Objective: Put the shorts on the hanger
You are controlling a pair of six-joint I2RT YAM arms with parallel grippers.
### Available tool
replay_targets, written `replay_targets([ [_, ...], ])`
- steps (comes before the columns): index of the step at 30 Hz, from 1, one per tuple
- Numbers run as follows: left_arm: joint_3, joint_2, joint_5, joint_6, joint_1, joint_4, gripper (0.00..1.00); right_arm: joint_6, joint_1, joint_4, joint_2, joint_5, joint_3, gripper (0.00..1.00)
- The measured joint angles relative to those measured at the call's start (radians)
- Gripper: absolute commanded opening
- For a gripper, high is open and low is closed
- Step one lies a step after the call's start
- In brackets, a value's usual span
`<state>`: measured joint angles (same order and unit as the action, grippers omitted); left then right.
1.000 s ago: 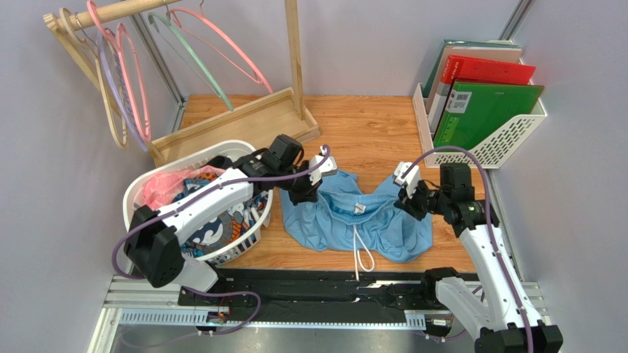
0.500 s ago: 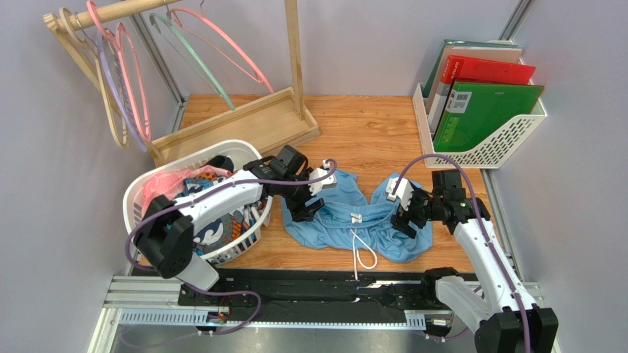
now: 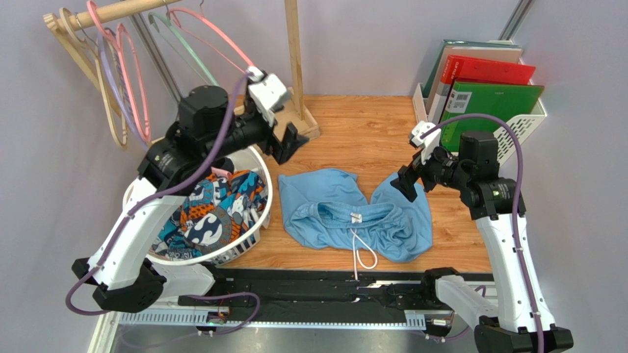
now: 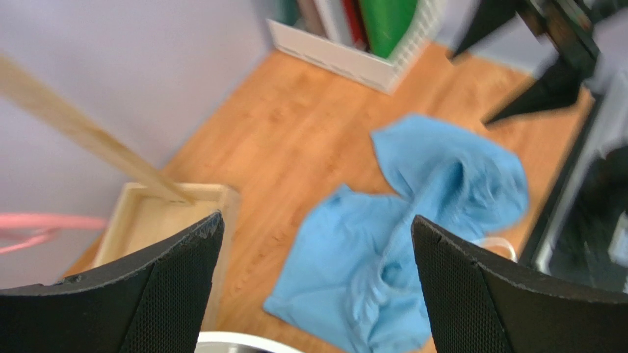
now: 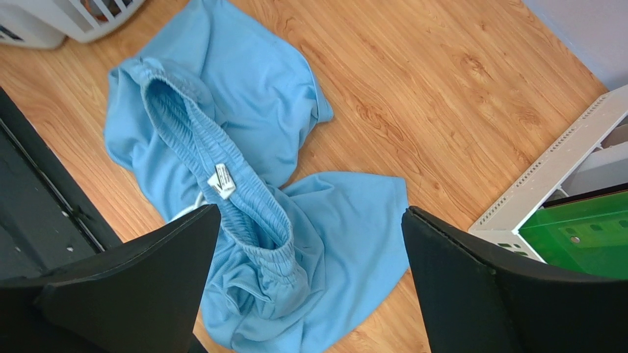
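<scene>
The left gripper will next pick up the salmon-pink hanger by its curved arm [image 3: 230, 43] [image 4: 56, 222], and the hanger's hook stays free for unhooking and handing over.
The light blue shorts [image 3: 354, 213] lie crumpled on the wooden table, waistband open, with the white label and drawstring towards the near edge. They also show in the left wrist view as shorts [image 4: 413, 243] and in the right wrist view as shorts [image 5: 243, 147]. The salmon-pink hanger [image 3: 221, 40] hangs on the rack at the back left. My left gripper [image 3: 290, 145] [image 4: 315, 219] is open and empty, high above the table between the rack and the shorts. My right gripper [image 3: 407, 184] [image 5: 311, 212] is open and empty above the shorts' right leg.
A white laundry basket [image 3: 140, 187] holding a patterned cloth [image 3: 214, 209] stands left of the shorts. The wooden rack base [image 3: 221, 125] and its pole [image 3: 295, 51] sit behind it. A mint-green hanger [image 3: 184, 44] hangs on the rack. A white file holder [image 3: 486, 147] stands back right.
Both grippers opened and let go of the shorts, which dropped flat onto the table. The left arm rose up and back towards the rack; the right arm lifted back to the right.
</scene>
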<state>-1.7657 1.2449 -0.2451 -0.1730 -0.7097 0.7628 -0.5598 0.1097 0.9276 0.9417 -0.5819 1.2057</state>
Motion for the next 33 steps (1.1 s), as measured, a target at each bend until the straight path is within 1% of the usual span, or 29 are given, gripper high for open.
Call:
replay_targets([
  [3, -0.095, 0.018, 0.151, 0.105, 0.034, -0.012, 0.99, 0.056, 0.000, 0.002, 0.006, 0.002, 0.032, 1.00],
  [7, -0.216, 0.100, 0.315, 0.274, 0.117, -0.029, 0.99, 0.103, 0.000, 0.015, -0.003, 0.003, 0.040, 1.00],
  [8, -0.246, 0.129, 0.353, 0.316, 0.138, -0.036, 0.97, 0.111, 0.000, 0.016, -0.006, 0.004, 0.040, 1.00],
  [10, -0.287, 0.173, 0.399, 0.360, 0.156, -0.044, 0.94, 0.123, 0.000, 0.016, -0.011, 0.004, 0.040, 1.00],
  [11, -0.299, 0.190, 0.420, 0.372, 0.161, -0.053, 0.90, 0.129, 0.000, 0.016, -0.012, 0.003, 0.040, 1.00],
  [15, -0.312, 0.245, 0.510, 0.418, 0.166, -0.102, 0.90, 0.153, 0.000, 0.016, -0.013, -0.007, 0.040, 1.00],
  [22, -0.307, 0.266, 0.646, 0.458, 0.177, -0.153, 0.90, 0.163, 0.000, 0.018, -0.013, -0.021, 0.047, 1.00],
  [26, -0.298, 0.266, 0.701, 0.485, 0.196, -0.174, 0.93, 0.164, 0.000, 0.019, -0.014, -0.039, 0.050, 1.00],
  [31, -0.292, 0.292, 0.705, 0.548, 0.263, -0.172, 0.93, 0.164, 0.000, 0.019, -0.015, -0.050, 0.050, 1.00],
  [33, -0.292, 0.325, 0.686, 0.580, 0.315, -0.171, 0.93, 0.164, 0.000, 0.019, -0.016, -0.055, 0.050, 1.00],
])
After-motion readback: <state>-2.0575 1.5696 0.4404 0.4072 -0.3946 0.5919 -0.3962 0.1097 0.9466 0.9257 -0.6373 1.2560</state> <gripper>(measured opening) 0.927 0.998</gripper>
